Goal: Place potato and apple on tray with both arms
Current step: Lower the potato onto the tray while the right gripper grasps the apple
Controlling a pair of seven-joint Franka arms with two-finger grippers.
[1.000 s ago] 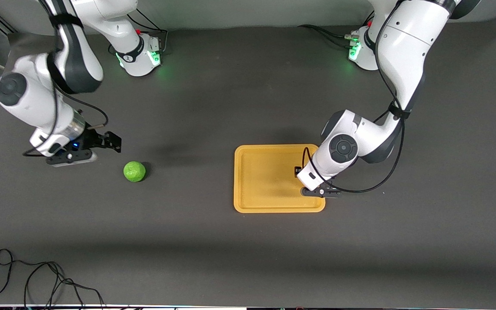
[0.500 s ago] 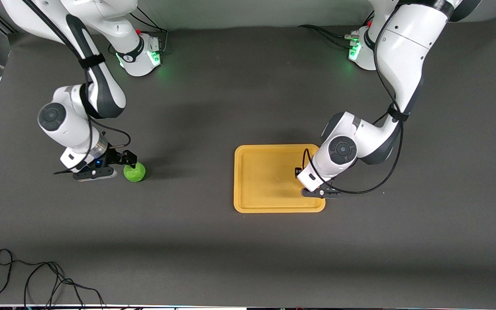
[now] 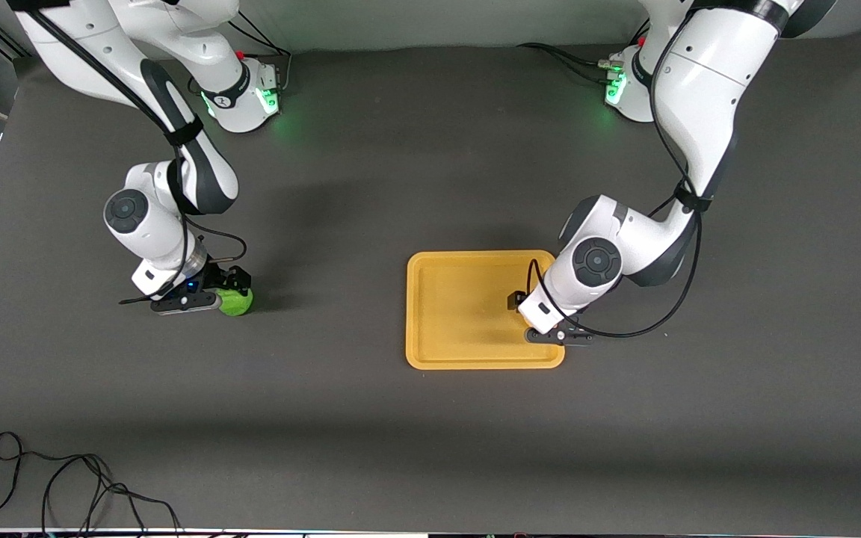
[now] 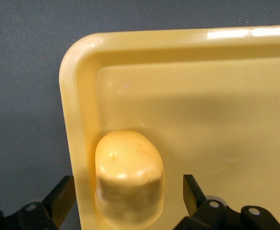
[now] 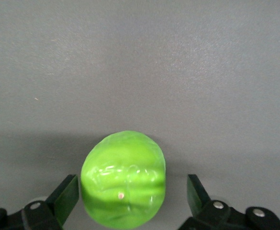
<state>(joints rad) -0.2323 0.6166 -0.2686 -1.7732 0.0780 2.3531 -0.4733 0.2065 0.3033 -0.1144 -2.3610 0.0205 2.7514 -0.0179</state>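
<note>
Next, my right gripper grips the green apple by its rounded middle (image 3: 236, 302) to place it on the orange-yellow tray (image 3: 460, 314).
The yellow-orange potato (image 4: 129, 184) lies on the orange-yellow tray (image 4: 216, 120), right against its raised rim. My left gripper (image 4: 128, 194) is open around it, with a gap on each side; one finger (image 4: 63, 196) hangs outside the rim. In the front view the left gripper (image 3: 530, 315) is low over the tray (image 3: 460, 314) at its edge toward the left arm's end, and the wrist hides the potato. The green apple (image 5: 124, 179) rests on the table. My right gripper (image 5: 130, 194) straddles it, open and not touching. The right gripper (image 3: 232, 290) partly covers the apple (image 3: 241, 303).
A dark mat (image 3: 371, 187) covers the table. A loose black cable (image 3: 64, 486) lies at the edge nearest the front camera, toward the right arm's end. The two arm bases (image 3: 247, 97) stand along the table's back edge.
My left gripper has opened and let the potato go on the tray. My right arm has come down around the apple.
</note>
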